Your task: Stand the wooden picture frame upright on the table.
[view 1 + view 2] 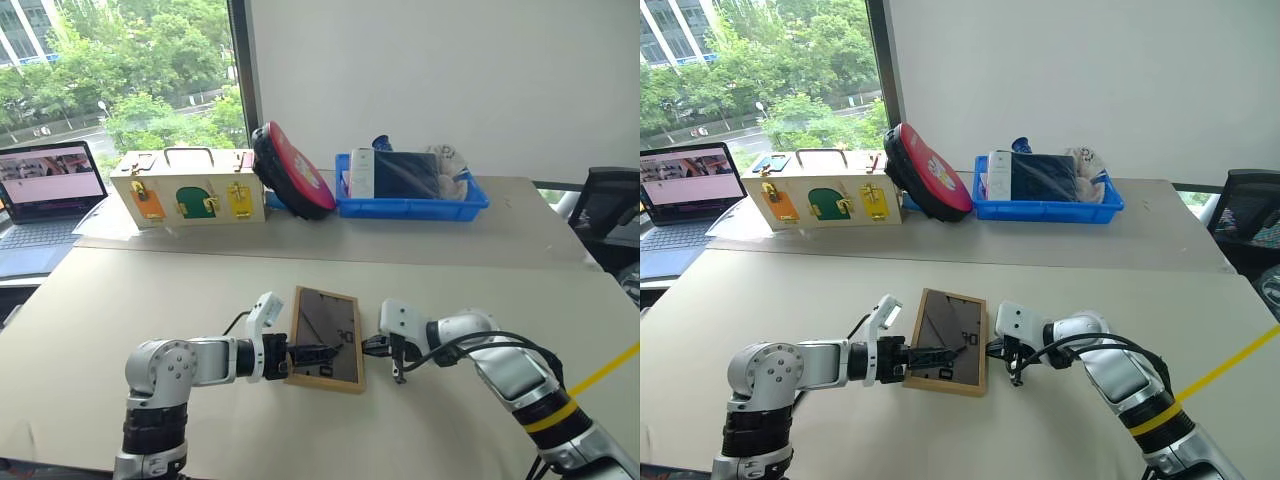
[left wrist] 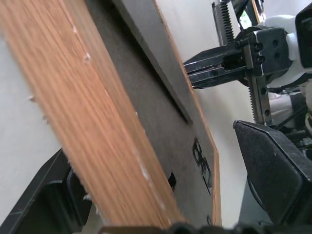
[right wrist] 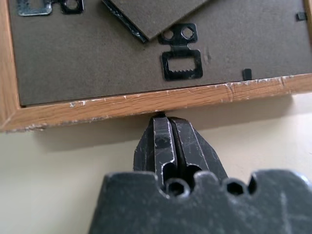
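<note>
My left gripper grabs the frame by its long wooden edge (image 1: 295, 322) (image 2: 97, 107) next, so the wooden picture frame's hinged stand stays free to prop it upright.
The wooden picture frame (image 1: 325, 335) lies on the table (image 1: 150, 300) with its dark grey back board and hinged stand (image 3: 161, 14) facing up. My left gripper (image 1: 322, 353) is open and reaches in from the left. The frame's left wooden edge (image 2: 92, 122) sits between its fingers, and one finger (image 2: 273, 170) lies over the back board. My right gripper (image 1: 372, 346) is shut, and its closed tips (image 3: 163, 122) press against the frame's right wooden edge. The picture side is hidden underneath.
At the back stand a pale wooden box (image 1: 188, 188) with coloured doors, a red and black round case (image 1: 292, 170) and a blue bin (image 1: 410, 205) holding several items. A laptop (image 1: 45, 195) sits far left. A black chair (image 1: 610, 215) stands at the right.
</note>
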